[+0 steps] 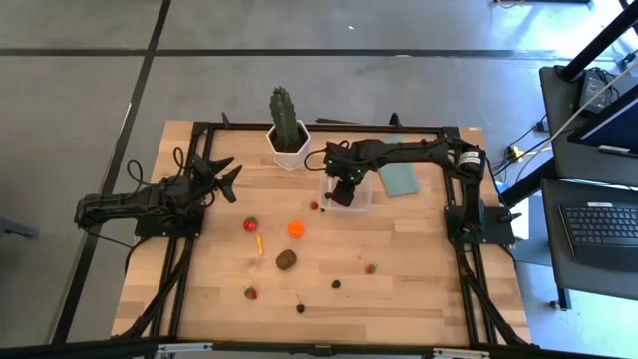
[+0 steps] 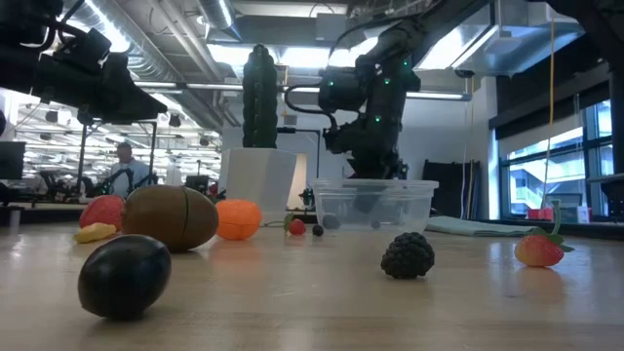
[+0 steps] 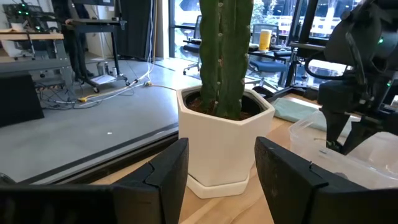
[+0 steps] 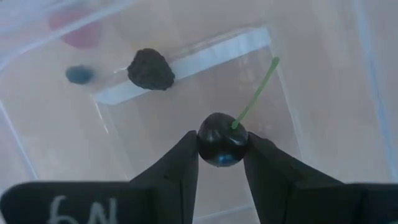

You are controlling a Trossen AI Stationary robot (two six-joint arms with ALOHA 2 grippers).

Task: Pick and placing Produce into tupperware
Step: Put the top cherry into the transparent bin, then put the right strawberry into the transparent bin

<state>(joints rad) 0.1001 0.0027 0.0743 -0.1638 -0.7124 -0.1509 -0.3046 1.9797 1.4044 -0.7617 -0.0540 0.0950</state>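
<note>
The dark cherry point(image 4: 222, 142) sits inside the tupperware's sides, over its bottom, and would rest inside, so my right gripper opens now.
The clear square tupperware point(image 1: 361, 199) stands right of the cactus. My right gripper point(image 1: 342, 189) reaches down into it, shut on a dark cherry point(image 4: 222, 142) with a green stem point(image 4: 255, 93). A blackberry point(image 4: 151, 70) lies on the tupperware floor, and a small blue berry point(image 4: 79, 74) lies on the table just outside the tupperware. On the table lie strawberries point(image 1: 250, 224) point(image 1: 371, 267), an orange ball point(image 1: 295, 228), a yellow stick point(image 1: 259, 243), a brown oval point(image 1: 286, 260) and dark berries point(image 1: 336, 283). My left gripper point(image 1: 227, 172) waits open, left of the cactus. My right gripper pinches the dark cherry's round body point(image 4: 214, 134) between its two fingertips point(image 4: 186, 155), coming from above and pointing down into the tupperware. The green stem sticks out free beyond the fingers. Whether the cherry touches the tupperware floor I cannot tell.
A tall green cactus in a white hexagonal pot point(image 1: 286, 125) stands just left of the tupperware, near the far edge. A flat blue-grey cloth point(image 1: 399, 179) lies right of it. A small red fruit point(image 1: 313, 206) sits beside the tupperware's left wall. People show in the room beyond.
</note>
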